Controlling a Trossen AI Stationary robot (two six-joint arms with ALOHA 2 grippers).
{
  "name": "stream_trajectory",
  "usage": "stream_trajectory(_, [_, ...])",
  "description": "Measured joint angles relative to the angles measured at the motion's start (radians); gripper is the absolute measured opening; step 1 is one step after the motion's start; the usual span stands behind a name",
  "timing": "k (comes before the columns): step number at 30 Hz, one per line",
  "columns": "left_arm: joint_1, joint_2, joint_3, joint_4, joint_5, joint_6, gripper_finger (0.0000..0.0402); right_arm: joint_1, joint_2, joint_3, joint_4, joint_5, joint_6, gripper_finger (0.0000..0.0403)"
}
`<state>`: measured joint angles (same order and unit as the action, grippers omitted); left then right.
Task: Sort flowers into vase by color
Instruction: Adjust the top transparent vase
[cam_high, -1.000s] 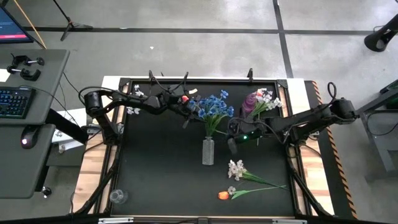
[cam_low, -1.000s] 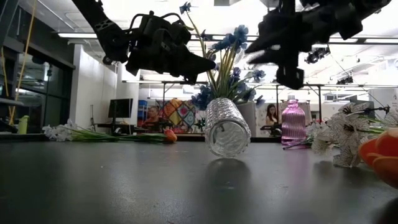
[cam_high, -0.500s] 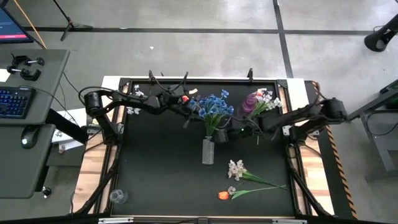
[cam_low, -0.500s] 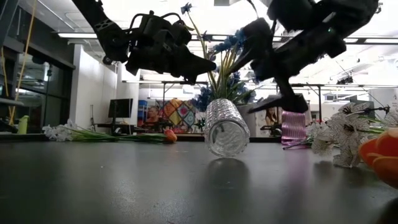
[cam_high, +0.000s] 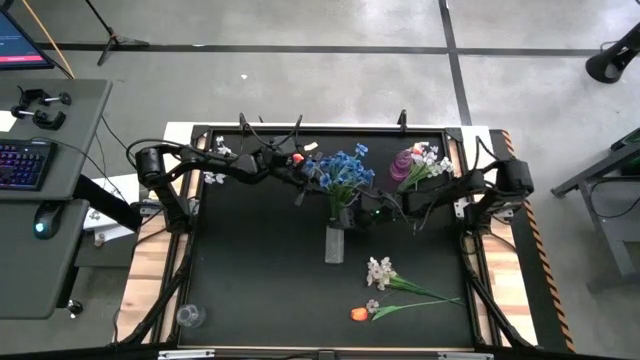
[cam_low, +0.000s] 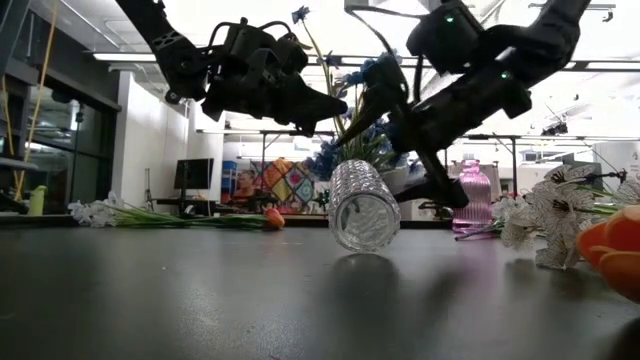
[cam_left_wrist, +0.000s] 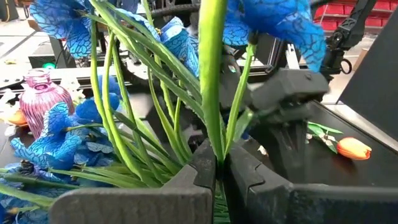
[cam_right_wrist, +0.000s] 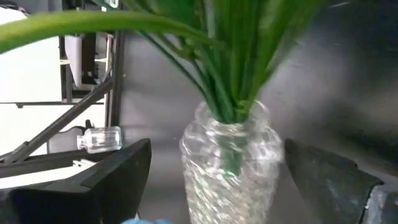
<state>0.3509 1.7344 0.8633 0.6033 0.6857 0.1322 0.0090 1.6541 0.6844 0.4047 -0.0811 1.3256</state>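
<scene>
The right gripper grabs the clear vase by its ribbed neck (cam_high: 338, 218) next, to move it, with the blue flowers (cam_high: 340, 170) already in its opening, closer to the pink vase.
A clear ribbed vase (cam_high: 334, 243) is tilted, its mouth raised off the black table, base toward the near edge. A bunch of blue flowers (cam_high: 340, 170) sticks into its mouth and slants up and away. My left gripper (cam_high: 303, 183) hangs above the table, shut on green stems of that bunch. My right gripper (cam_high: 345, 215) is open, with one finger (cam_right_wrist: 118, 168) on each side of the vase's neck (cam_right_wrist: 230, 134); a gap shows on both sides. White flowers (cam_high: 380, 272) and an orange tulip (cam_high: 360, 313) lie near the front. My left gripper pinches green stems (cam_left_wrist: 213, 146) of the blue flowers between its two fingers, some way below the blossoms. The fingers come level from the table's left and lie across the stem. The stem is held clear of the table and runs down toward the vase's mouth.
An empty pink vase (cam_high: 408, 162) stands at the far right, with white flowers lying beside it. More white flowers (cam_high: 215, 178) lie at the far left. A small clear jar (cam_high: 187, 316) sits at the near left corner. The middle left of the table is bare.
My right gripper has gone toward the table's left, down to the vase's neck, and has opened; its fingers now stand on either side of the neck. The vase and the blue flowers have stayed in place.
</scene>
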Motion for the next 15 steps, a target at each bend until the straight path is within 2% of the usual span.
stream_trajectory(11, [0.000, 0.000, 0.000, -0.001, -0.003, 0.000, 0.0000, 0.000, 0.098, 0.159, -0.164, -0.034, -0.126, 0.0354])
stream_trajectory(15, [0.000, 0.000, 0.000, 0.000, -0.016, 0.000, 0.0000, 0.000, 0.101, 0.182, -0.220, -0.034, -0.120, 0.0312])
